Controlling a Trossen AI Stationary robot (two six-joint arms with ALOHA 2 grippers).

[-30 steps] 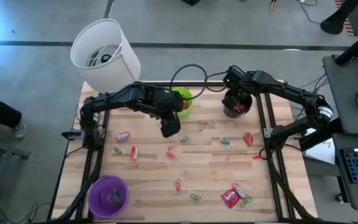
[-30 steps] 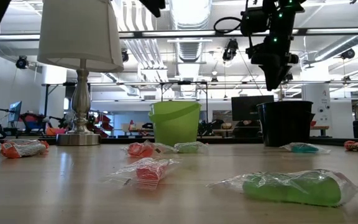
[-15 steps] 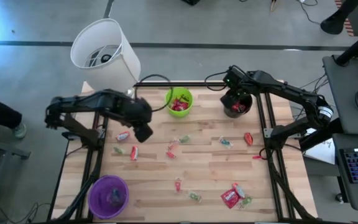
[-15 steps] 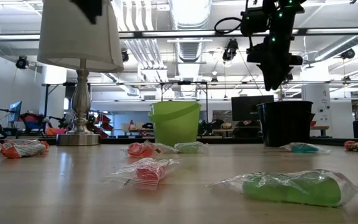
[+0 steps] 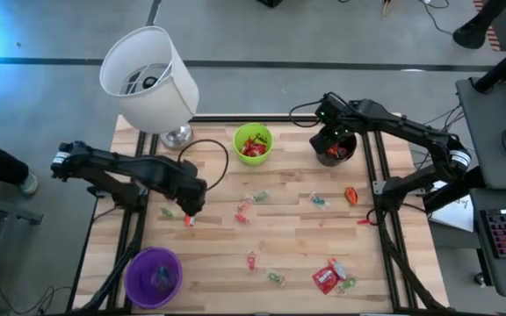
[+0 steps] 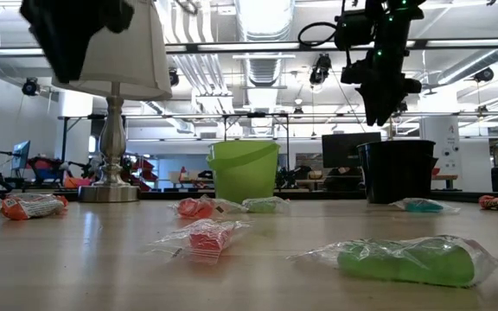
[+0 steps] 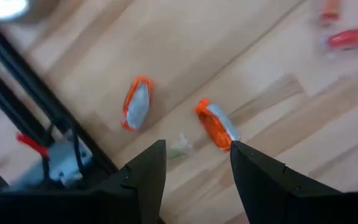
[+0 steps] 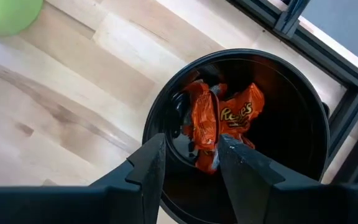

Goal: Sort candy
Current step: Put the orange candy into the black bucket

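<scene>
The left gripper grabs the orange candy by its crimped end [image 5: 189,221] next, to sort the orange candy into the black cup [image 5: 338,151].
Wrapped candy lies scattered on the wooden table [image 5: 297,233]. My left gripper [image 5: 191,206] hovers open over the left part of the table. Below its fingers, the left wrist view shows two orange-red pieces [image 7: 135,102] [image 7: 217,126] and a tiny green one [image 7: 179,147] flat on the wood. My right gripper [image 5: 334,140] hangs open above the black cup [image 5: 338,151]. The right wrist view looks into that cup [image 8: 166,106], where orange packets [image 8: 238,115] lie; one narrow packet [image 8: 202,127] shows between the fingers. The green cup [image 5: 253,143] holds red pieces.
A white-shaded lamp [image 5: 148,77] stands at the far left corner. A purple cup [image 5: 154,276] sits at the near left corner. More candy lies mid-table [image 5: 244,211] and near the right [image 5: 325,279]. Black frame rails [image 5: 385,237] run along both sides.
My left arm has swung away from the green cup toward the table's left and near side and come down over the candies there. The right arm has kept still above the black cup.
</scene>
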